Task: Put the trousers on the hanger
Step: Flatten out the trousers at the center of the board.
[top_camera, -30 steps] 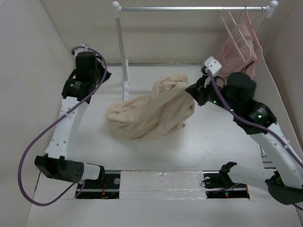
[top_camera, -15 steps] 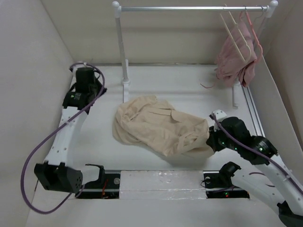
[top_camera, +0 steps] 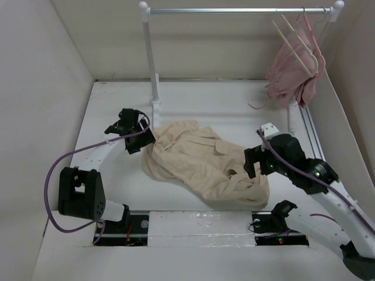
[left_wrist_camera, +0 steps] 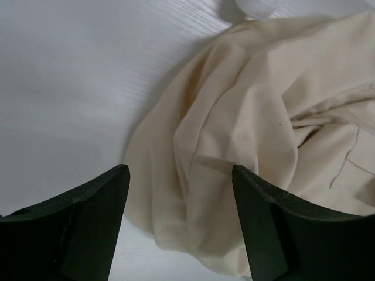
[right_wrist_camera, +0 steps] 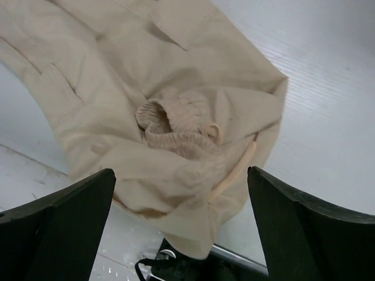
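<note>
My left gripper is open, with its fingers above the folded cloth. It isn't ready to close yet: it needs to go about 4 cm to the right and about 3 cm down to the cloth first, then close on the cloth.
The beige trousers [top_camera: 202, 164] lie crumpled and partly spread on the white table, between the two arms. My left gripper [top_camera: 138, 136] is at their left edge, open; in the left wrist view the folded cloth [left_wrist_camera: 252, 117] lies below and between the fingers [left_wrist_camera: 94, 216], not pinched. My right gripper [top_camera: 253, 165] hovers open over the right end, above the gathered waistband [right_wrist_camera: 179, 132] and a drawstring [right_wrist_camera: 234, 170]. The cream hanger [top_camera: 296, 41] hangs at the right end of the rail.
A white rack stands at the back, its left post [top_camera: 151, 58] just behind the trousers. A dusty-pink garment [top_camera: 290, 76] hangs beside the cream hanger. The right arm's base [right_wrist_camera: 187, 269] lies at the front right, beyond the trousers' near edge. Walls close in on both sides.
The right gripper pulled the lifted trousers toward the front, laid them down and opened. The left arm swung in from the back left to their left edge and opened.
</note>
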Robot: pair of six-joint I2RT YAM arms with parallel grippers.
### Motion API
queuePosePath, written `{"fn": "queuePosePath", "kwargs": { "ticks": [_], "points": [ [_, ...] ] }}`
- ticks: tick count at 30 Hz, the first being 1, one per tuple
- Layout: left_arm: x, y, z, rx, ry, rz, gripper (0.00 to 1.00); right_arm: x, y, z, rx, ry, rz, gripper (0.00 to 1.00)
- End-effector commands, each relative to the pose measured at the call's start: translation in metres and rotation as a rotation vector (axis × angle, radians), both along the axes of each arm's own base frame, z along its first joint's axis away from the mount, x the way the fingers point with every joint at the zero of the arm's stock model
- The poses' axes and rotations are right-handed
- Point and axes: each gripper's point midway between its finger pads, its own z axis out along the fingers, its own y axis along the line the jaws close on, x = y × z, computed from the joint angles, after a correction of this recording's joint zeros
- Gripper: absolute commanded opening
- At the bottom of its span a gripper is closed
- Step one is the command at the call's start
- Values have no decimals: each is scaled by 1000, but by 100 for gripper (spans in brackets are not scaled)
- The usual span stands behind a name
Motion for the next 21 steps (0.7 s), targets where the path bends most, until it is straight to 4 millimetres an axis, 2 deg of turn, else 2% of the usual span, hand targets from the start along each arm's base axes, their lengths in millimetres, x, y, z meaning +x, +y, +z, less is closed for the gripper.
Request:
{"fn": "queuePosePath", "kwargs": {
  "ticks": [1, 2, 3, 4, 6, 9, 11, 13, 14, 15, 16, 17, 18, 20, 21],
  "points": [
    [19, -25, 12, -95, -79, -95, 67, 29, 44, -19, 9, 17, 164, 100],
    [22, -26, 12, -90, -81, -100, 68, 32, 50, -30, 5, 43, 178, 100],
    [24, -25, 10, -83, -79, -104, 70, 32, 54, -50, -17, 89, 183, 100],
    [26, -27, 11, -89, -85, -119, 71, 41, 61, -50, 6, 55, 182, 100],
    [31, -31, 14, -94, -105, -146, 75, 46, 64, -60, 9, 53, 181, 100],
    [39, -38, 18, -120, -132, -180, 78, 36, 67, -78, 30, 142, 176, 100],
    [42, -39, 12, -118, -117, -181, 78, 22, 61, -95, 27, 196, 166, 100],
    [42, -45, 5, -143, -105, -211, 76, 13, 59, -104, 48, 224, 148, 100],
    [42, -48, 2, -157, -99, -224, 71, 5, 58, -115, 61, 244, 160, 96],
    [40, -55, -6, -187, -73, -252, 66, 3, 59, -117, 73, 242, 167, 80],
    [42, -58, -6, -200, -71, -260, 58, 5, 63, -116, 93, 232, 170, 69],
    [42, -60, -8, -207, -64, -265, 30, 7, 64, -114, 110, 224, 164, 56],
    [44, -63, -9, -207, -59, -274, 17, 14, 65, -106, 122, 205, 156, 38],
    [46, -64, -5, -193, -58, -275, 0, 25, 70, -94, 124, 173, 153, 18],
    [54, -62, 5, -173, -82, -262, 0, 39, 74, -76, 131, 141, 143, 4]
  ]
}}
